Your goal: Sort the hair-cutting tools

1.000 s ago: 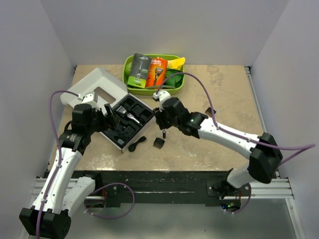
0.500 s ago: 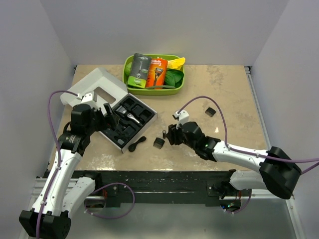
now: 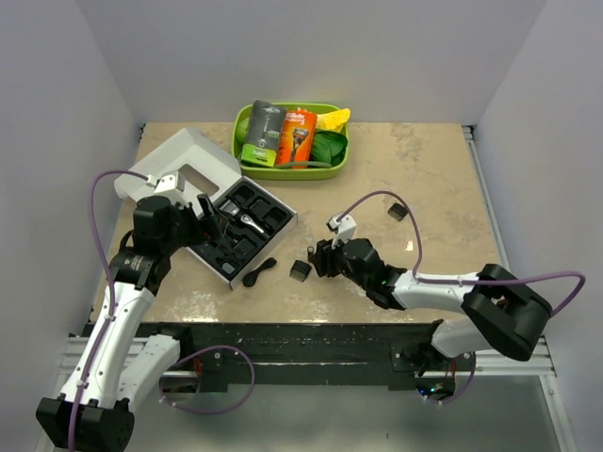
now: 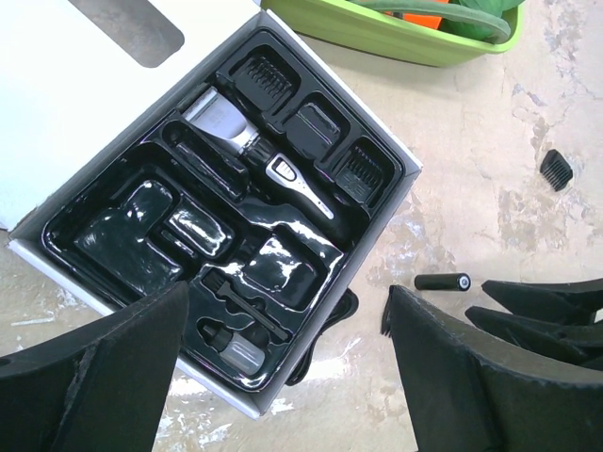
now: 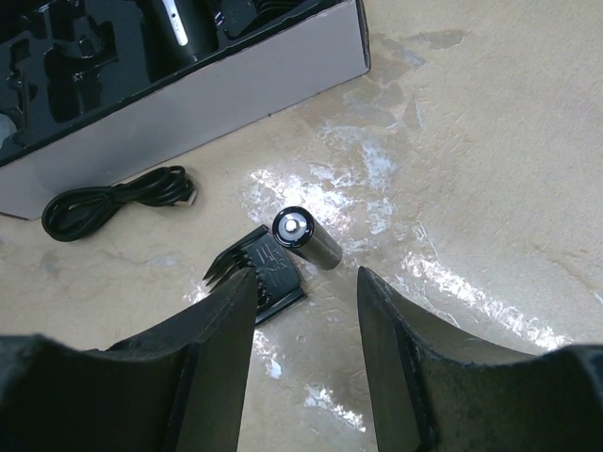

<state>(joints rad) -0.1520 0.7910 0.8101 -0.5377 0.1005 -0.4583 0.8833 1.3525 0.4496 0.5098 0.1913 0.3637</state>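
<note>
The right gripper reaches the upright black battery next and grabs its round sides, leaving its ends free to lay it lengthwise in the tray's slot.
The slim black hair clipper (image 4: 268, 162) with a silver head lies in the black tray of the open box (image 3: 247, 226). A small black guide comb (image 5: 267, 268) lies on the table beside a black battery (image 5: 307, 239); the comb also shows in the top view (image 3: 300, 271). My right gripper (image 5: 306, 287) is open, low over the table, its jaws just short of the comb and battery. Another small black piece (image 3: 399, 212) lies alone to the right and also shows in the left wrist view (image 4: 556, 169). My left gripper (image 4: 283, 377) is open and empty above the box's near corner.
A coiled black cable (image 5: 111, 200) lies against the box's front wall. A green bin (image 3: 334, 162) at the back holds the grey-and-green and orange razor packages. The white box lid (image 3: 188, 155) lies open to the left.
My right arm has swung from beside the box down and toward the near edge, now low by the comb and battery. The small black piece at right came into full view. The left arm has not moved.
</note>
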